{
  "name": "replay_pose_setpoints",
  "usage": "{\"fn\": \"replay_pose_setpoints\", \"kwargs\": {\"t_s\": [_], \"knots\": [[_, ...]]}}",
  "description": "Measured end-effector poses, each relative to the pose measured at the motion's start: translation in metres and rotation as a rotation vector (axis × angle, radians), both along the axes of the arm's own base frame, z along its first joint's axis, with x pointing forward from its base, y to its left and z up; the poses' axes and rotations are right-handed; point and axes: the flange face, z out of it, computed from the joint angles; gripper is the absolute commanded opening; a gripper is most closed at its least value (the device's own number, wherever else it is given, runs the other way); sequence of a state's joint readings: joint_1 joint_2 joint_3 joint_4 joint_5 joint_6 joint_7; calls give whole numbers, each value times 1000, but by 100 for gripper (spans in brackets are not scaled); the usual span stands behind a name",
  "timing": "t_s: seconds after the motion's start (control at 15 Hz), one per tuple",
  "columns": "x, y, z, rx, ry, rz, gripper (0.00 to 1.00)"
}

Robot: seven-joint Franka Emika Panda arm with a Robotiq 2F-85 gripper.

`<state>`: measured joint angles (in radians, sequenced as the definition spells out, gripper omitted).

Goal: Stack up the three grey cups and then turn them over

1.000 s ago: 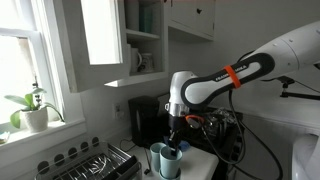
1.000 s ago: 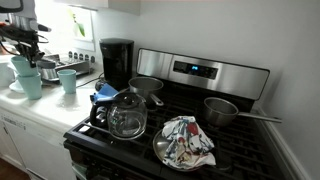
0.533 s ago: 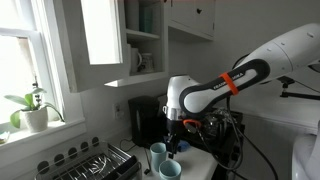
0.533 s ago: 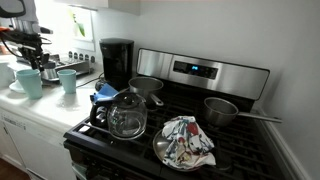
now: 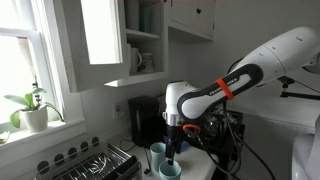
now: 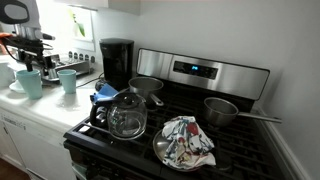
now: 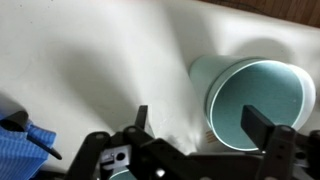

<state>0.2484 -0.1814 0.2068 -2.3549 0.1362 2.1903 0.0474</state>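
My gripper needs to grab the light teal cup by its rim next, with one finger inside the cup's opening, so that the cup's base stays free to stack into the other cup.
Two light teal cups stand upright on the white counter left of the stove. In an exterior view two cups show under the arm. My gripper hangs just above the nearer-left cup. In the wrist view the gripper is open. One finger sits over the open mouth of a cup, the other finger outside it over bare counter. Nothing is held. I can make out a third cup, stacked inside the nearer-left one.
A black coffee maker stands behind the cups. A blue cloth lies at the counter's edge. The stove carries a glass pot, metal pots and a plate with a rag. A dish rack sits near the window.
The jaws have gone from shut to wide open over the cup. The wrist has shifted only slightly.
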Motion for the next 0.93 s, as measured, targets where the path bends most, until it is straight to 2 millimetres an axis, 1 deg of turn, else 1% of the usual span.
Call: {"fn": "replay_pose_setpoints", "kwargs": {"t_s": [0.07,0.13,0.27,0.33,0.53,0.73,0.87,0.93], "knots": [[1,0,-6,-4,13,-1,72],[2,-1,-13,-7,27,-2,66],[4,-2,-23,-12,48,-6,50],[5,-4,-26,-15,55,-9,44],[9,-12,-30,-15,62,-28,22],[15,-22,-29,-13,61,-52,2],[19,-30,-28,-11,59,-70,0],[22,-33,-25,-7,54,-79,2]]}}
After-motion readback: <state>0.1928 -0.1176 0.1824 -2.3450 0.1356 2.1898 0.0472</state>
